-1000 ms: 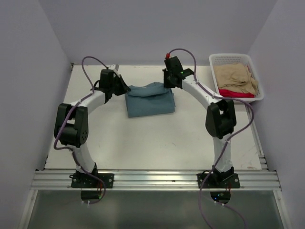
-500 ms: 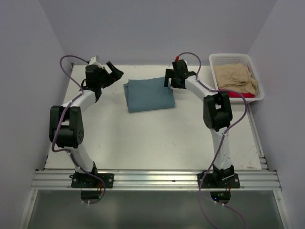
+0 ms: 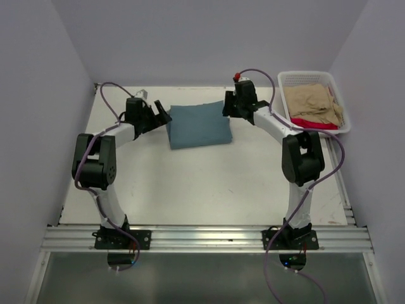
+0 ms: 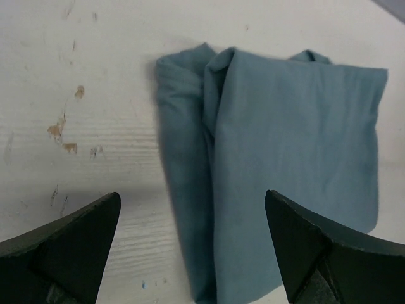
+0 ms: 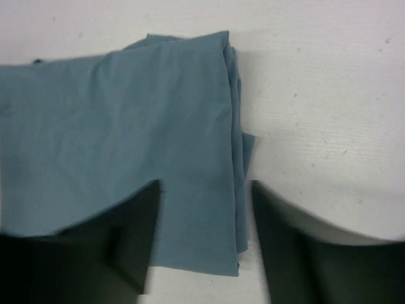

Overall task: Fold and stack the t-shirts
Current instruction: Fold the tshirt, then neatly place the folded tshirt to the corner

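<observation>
My left gripper should next take hold of the side edge of the folded blue t-shirt (image 3: 199, 125), opposite my right gripper, to move it still folded for stacking.
A folded blue t-shirt (image 3: 199, 125) lies flat at the back middle of the table. My left gripper (image 3: 163, 115) is at its left edge and is open. In the left wrist view the left gripper (image 4: 192, 196) straddles the shirt's folded left side (image 4: 285, 145) with wide jaws. My right gripper (image 3: 229, 109) hovers at the shirt's back right corner. In the right wrist view the right gripper (image 5: 205, 185) has its fingers apart over the shirt's right edge (image 5: 126, 126), and the cloth lies flat between them, not pinched.
A white basket (image 3: 304, 75) stands at the back right with a tan t-shirt (image 3: 311, 101) on top of a red one (image 3: 313, 123). Grey walls close in the table on the left, back and right.
Both grippers let go of the blue shirt and opened. The left one swung out to the back left, then came back to the shirt's left edge. The right jaws have since narrowed.
</observation>
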`<state>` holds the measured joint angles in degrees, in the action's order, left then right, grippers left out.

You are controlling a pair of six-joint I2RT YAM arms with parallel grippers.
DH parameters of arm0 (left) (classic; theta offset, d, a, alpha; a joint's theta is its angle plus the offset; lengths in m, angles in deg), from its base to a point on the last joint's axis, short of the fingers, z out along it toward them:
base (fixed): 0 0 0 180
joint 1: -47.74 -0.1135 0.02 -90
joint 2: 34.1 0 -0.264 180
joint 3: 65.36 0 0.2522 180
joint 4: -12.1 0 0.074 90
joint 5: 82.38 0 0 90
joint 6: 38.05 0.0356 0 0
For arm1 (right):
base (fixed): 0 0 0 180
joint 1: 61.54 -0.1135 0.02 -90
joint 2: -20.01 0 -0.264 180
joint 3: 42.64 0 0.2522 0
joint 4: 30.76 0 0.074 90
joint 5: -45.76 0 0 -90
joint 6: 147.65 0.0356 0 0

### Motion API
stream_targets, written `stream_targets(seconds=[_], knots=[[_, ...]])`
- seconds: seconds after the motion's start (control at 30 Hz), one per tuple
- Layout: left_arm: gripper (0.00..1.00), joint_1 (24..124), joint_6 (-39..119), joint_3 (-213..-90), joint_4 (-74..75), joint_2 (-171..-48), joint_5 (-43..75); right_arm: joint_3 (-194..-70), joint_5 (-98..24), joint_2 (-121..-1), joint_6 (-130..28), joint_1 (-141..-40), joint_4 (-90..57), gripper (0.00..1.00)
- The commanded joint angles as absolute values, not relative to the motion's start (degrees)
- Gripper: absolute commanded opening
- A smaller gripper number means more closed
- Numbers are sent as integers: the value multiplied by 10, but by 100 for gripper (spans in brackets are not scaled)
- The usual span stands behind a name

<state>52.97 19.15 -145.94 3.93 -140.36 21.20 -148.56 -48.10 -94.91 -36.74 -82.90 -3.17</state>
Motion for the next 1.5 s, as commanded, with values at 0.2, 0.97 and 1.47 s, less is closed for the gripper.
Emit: stream_targets(seconds=[0.2,0.97,1.47], knots=[[100,529,199,-1386,135,-1441,274,-1438,-342,-975,-363,-829,-79,0],[100,559,178,-1518,130,-1639,361,-1478,-266,-1121,-335,-829,-60,0],[0,594,132,-1542,214,-1658,467,-1446,-260,-1093,-347,-831,-65,0]])
